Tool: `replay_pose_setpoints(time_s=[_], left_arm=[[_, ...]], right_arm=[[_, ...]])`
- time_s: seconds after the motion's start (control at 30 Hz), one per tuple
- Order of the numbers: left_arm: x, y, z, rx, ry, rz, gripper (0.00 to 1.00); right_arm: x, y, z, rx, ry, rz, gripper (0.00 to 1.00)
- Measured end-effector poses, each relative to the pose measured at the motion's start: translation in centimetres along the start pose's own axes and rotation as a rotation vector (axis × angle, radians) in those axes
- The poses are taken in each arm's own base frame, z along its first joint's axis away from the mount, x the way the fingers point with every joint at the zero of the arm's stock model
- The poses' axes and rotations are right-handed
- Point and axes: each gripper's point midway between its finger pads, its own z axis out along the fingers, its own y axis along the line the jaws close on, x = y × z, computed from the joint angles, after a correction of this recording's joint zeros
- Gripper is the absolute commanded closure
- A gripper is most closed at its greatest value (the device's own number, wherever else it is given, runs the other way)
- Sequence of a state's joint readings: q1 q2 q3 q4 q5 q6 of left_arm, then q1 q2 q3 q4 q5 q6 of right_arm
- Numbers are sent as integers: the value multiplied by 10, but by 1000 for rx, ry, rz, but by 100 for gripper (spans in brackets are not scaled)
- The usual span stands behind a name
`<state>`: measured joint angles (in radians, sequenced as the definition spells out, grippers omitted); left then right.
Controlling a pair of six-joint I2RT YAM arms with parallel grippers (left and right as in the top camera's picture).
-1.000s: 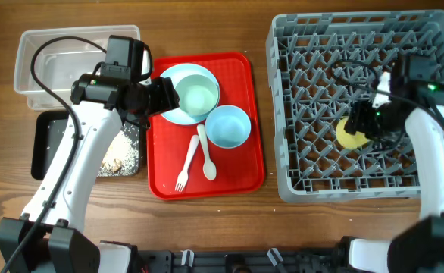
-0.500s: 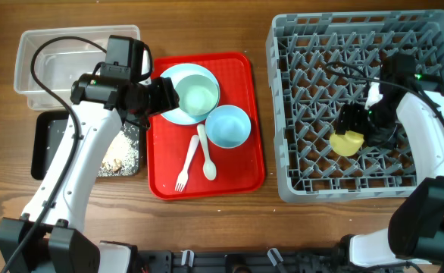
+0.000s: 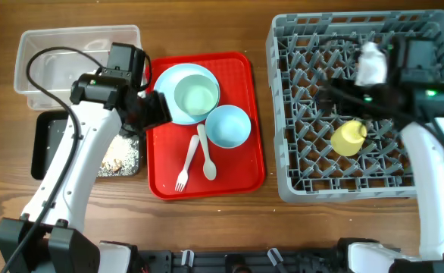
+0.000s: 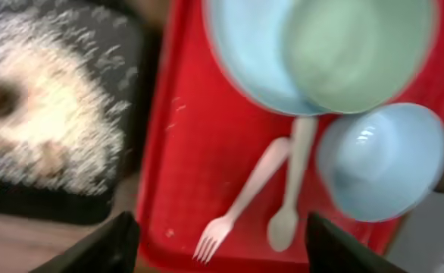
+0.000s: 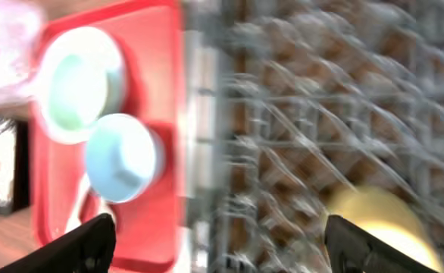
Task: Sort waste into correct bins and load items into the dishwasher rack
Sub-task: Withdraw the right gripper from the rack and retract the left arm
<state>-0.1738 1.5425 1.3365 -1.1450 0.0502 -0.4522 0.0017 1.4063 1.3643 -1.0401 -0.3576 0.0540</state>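
I should grab the light blue bowl by its rim (image 3: 248, 128) with my right gripper, so its body stays free to tilt into the dishwasher rack (image 3: 298, 182).
The yellow cup (image 3: 348, 138) lies in the grey dishwasher rack (image 3: 298, 182), free of any gripper; it also shows in the right wrist view (image 5: 377, 216). My right gripper (image 3: 329, 95) is open and empty above the rack's left half. The pale green bowl (image 3: 196, 97) sits on the light blue plate (image 3: 167, 114), next to the light blue bowl (image 3: 228, 126), white fork (image 3: 187, 165) and spoon (image 3: 206, 155). My left gripper (image 3: 155, 108) is open and empty over the plate's left edge, with the fork (image 4: 241, 201) between its fingers in the left wrist view. Wrapper and tissue are out of view.
The dishes lie on a red serving tray (image 3: 241, 174). The clear tub (image 3: 55, 45) stands at the back left. The black tray (image 3: 44, 144) in front of it holds brownish scraps with white grains (image 3: 120, 155). The left arm crosses over both.
My right gripper has let go of the yellow cup and swung back and left over the rack. The cup stays in the rack. My left gripper has shifted slightly forward and left.
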Motion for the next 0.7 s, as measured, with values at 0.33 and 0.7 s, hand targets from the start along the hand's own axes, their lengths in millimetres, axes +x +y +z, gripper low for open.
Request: replay_pose_setpoints(time_s=[0.33, 0.7], left_arm=[[-21, 59, -14, -95, -64, -223, 22], [-26, 70, -21, -94, -94, -261, 21]], right_arm=[[22, 104, 80, -99, 121, -269, 21], [79, 84, 184, 74, 380, -154, 68]])
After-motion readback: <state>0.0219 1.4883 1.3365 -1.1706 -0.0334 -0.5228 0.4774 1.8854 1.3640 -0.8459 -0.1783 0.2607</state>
